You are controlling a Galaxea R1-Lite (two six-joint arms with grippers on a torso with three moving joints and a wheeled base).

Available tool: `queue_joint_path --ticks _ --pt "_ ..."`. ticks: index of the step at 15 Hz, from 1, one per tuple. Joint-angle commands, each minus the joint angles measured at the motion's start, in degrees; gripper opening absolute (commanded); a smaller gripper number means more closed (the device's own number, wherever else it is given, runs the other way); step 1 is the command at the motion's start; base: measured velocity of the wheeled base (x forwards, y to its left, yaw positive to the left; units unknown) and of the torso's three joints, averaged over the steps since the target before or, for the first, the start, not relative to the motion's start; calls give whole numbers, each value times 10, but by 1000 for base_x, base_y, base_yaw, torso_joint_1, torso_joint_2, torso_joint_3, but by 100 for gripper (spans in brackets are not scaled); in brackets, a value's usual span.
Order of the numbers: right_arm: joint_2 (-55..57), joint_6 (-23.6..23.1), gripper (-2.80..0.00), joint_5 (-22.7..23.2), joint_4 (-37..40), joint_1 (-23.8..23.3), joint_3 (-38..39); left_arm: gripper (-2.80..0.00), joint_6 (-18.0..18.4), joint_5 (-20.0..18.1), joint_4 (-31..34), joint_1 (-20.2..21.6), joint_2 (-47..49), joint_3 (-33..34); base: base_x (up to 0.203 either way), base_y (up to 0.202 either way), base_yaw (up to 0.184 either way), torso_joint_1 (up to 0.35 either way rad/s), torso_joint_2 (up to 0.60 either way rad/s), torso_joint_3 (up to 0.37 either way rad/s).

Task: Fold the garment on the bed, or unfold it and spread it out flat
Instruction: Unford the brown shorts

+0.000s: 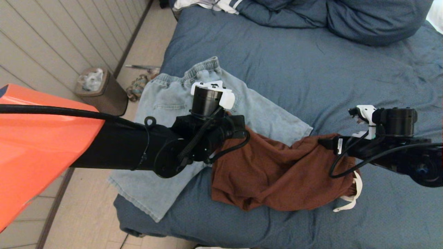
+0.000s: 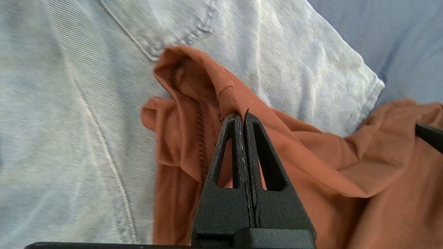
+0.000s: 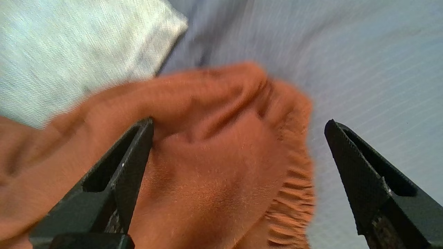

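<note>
My right gripper next needs to grab the cloth beside the brown garment's gathered elastic waistband. Then it can spread the garment flat on the bed (image 1: 299, 79).
A rust-brown garment (image 1: 277, 173) lies bunched near the front of the blue bed (image 1: 311, 69), its left end overlapping pale denim shorts (image 1: 166, 103). My left gripper (image 2: 243, 116) is shut on a hemmed edge of the brown garment (image 2: 311, 166), holding it above the denim shorts (image 2: 69, 121). My right gripper (image 3: 239, 121) is open over the garment's gathered elastic end (image 3: 214, 166), with one finger touching the cloth and the other over the bare bed cover. A white drawstring (image 1: 353, 197) hangs from that end.
Blue pillows (image 1: 363, 17) and a white striped cloth (image 1: 214, 5) lie at the head of the bed. A brown bin (image 1: 102, 91) stands on the floor to the left. The bed's left edge runs under the denim shorts.
</note>
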Motion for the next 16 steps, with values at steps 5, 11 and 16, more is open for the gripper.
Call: queue_joint_path --ticks 5,11,16 --pt "38 2 -280 -1 -10 3 17 -280 -1 1 -2 -1 5 0 0 0 0 0 0 0" --pt "-21 4 -280 -3 -31 3 15 -280 2 7 -1 -6 -43 0 0 0 0 0 0 0" --pt "-156 3 -280 -9 -32 5 43 -280 3 8 2 -25 -146 46 0 0 0 0 0 0"
